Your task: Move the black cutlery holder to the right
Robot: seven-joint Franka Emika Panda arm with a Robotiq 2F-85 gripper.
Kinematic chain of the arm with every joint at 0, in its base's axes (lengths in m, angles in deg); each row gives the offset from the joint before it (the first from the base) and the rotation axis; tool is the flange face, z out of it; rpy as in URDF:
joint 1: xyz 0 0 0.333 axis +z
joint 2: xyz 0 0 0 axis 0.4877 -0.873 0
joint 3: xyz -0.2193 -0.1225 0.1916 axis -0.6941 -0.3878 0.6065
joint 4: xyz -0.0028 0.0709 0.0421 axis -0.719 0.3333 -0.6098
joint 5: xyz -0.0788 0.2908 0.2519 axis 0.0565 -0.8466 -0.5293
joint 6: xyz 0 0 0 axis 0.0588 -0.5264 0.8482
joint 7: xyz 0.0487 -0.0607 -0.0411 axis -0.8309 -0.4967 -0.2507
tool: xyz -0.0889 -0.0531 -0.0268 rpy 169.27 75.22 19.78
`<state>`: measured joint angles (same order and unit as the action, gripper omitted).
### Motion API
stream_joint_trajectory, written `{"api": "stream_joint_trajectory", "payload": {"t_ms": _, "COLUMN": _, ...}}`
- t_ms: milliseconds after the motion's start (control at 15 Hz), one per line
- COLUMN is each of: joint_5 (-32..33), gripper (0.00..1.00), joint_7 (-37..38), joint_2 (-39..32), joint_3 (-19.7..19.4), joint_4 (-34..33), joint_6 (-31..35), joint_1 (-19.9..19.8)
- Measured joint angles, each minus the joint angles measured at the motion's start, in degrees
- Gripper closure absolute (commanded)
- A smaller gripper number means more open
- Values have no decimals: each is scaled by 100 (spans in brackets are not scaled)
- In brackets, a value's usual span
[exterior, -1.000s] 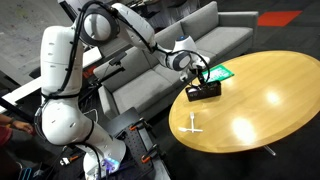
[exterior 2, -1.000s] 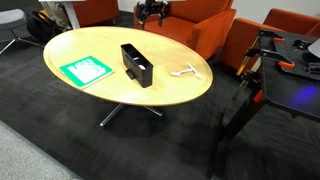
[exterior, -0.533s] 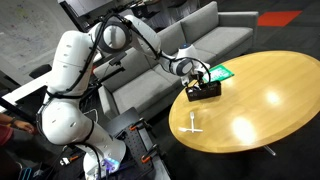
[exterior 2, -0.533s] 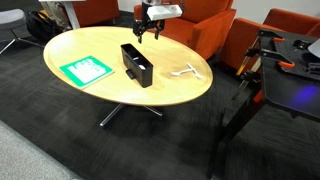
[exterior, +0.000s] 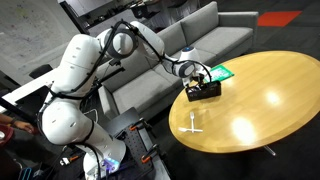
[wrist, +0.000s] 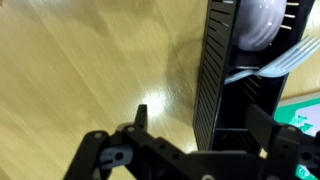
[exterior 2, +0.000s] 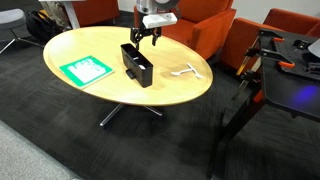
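Note:
My gripper is still too high to close on the holder's side [exterior: 209, 89] [wrist: 207, 108] and needs to go lower, since that side is in line between my fingers but below them and closing now would miss.
The black cutlery holder [exterior 2: 137, 64] stands on the round wooden table [exterior 2: 100, 95], and also shows in an exterior view [exterior: 204, 90]. In the wrist view the holder [wrist: 230, 70] holds white plastic cutlery [wrist: 262, 30]. My gripper [exterior 2: 146, 38] hovers just above the holder's far end, also seen in an exterior view [exterior: 198, 74]. In the wrist view the gripper [wrist: 205, 125] is open, one finger outside the holder's side wall and the other over its inside. It holds nothing.
A flat green rectangular item [exterior 2: 85, 70] lies beside the holder. A small white cross-shaped object [exterior 2: 186, 71] lies on the table's other side, also seen in an exterior view [exterior: 192, 124]. Sofas and chairs surround the table.
My arm has come in over the table edge and lowered toward the holder's end. The holder has not moved.

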<state>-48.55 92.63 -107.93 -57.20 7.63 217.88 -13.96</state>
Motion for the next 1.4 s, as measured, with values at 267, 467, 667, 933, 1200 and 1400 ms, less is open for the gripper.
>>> {"api": "stream_joint_trajectory", "payload": {"t_ms": 267, "joint_5": 0, "gripper": 0, "joint_7": 0, "joint_2": -254, "joint_3": -4, "joint_4": -365, "joint_6": -170, "joint_1": -2}}
{"api": "stream_joint_trajectory", "payload": {"t_ms": 467, "joint_5": 0, "gripper": 0, "joint_7": 0, "joint_2": -434, "joint_3": -4, "joint_4": -625, "joint_6": -273, "joint_1": -10}}
{"api": "stream_joint_trajectory", "payload": {"t_ms": 667, "joint_5": 0, "gripper": 0, "joint_7": 0, "joint_2": -603, "joint_3": -5, "joint_4": -859, "joint_6": -406, "joint_1": -35}}
{"api": "stream_joint_trajectory", "payload": {"t_ms": 933, "joint_5": 0, "gripper": 41, "joint_7": 0, "joint_2": -791, "joint_3": -7, "joint_4": -1111, "joint_6": -527, "joint_1": -111}}
{"api": "stream_joint_trajectory", "payload": {"t_ms": 1200, "joint_5": 0, "gripper": 73, "joint_7": 0, "joint_2": -944, "joint_3": -6, "joint_4": -1322, "joint_6": -610, "joint_1": -155}}
{"api": "stream_joint_trajectory", "payload": {"t_ms": 1400, "joint_5": 0, "gripper": 97, "joint_7": 0, "joint_2": -1027, "joint_3": -3, "joint_4": -1464, "joint_6": -666, "joint_1": -150}}
